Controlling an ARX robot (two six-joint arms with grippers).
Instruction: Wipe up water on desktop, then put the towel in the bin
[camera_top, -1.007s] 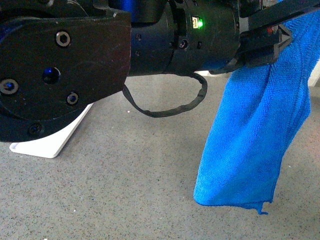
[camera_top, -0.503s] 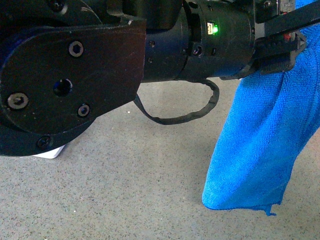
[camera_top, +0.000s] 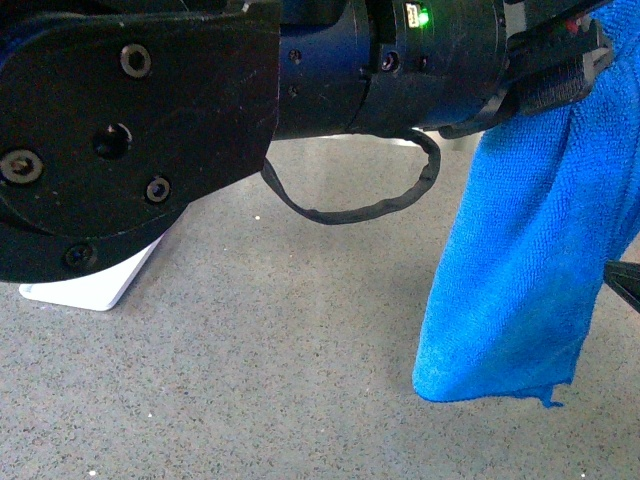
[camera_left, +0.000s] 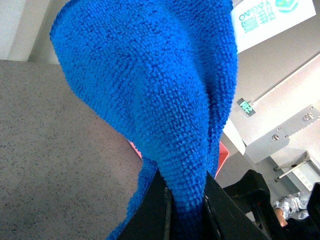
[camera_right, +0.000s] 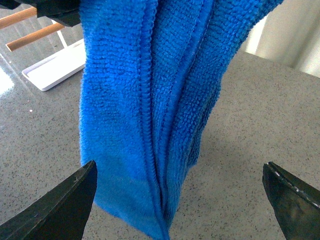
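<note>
My left gripper stays closed around the blue towel's upper folds, so my right gripper should next grab the towel (camera_right: 159, 192) just below my left gripper.
The blue towel (camera_top: 520, 260) hangs in folds from my left gripper (camera_top: 555, 70), which is shut on its upper part; its lower edge hangs just above the grey speckled desktop (camera_top: 250, 380). In the left wrist view both jaws pinch the towel (camera_left: 160, 90) at my left gripper (camera_left: 187, 210). My right gripper (camera_right: 179, 170) is open, with one finger (camera_right: 60, 205) on each side of the hanging towel (camera_right: 145, 100) and not touching it. A tip of it shows at the front view's right edge (camera_top: 625, 282). I cannot make out any water.
A white tray (camera_top: 95, 285) lies on the desktop behind my left arm. It also shows in the right wrist view (camera_right: 55, 67), with wooden rods (camera_right: 30, 25) above it. A red-pink object (camera_left: 222, 155) is partly hidden behind the towel.
My left arm and the towel have shifted a little to the right and then lifted slightly. A tip of my right gripper has come into the front view's right edge.
</note>
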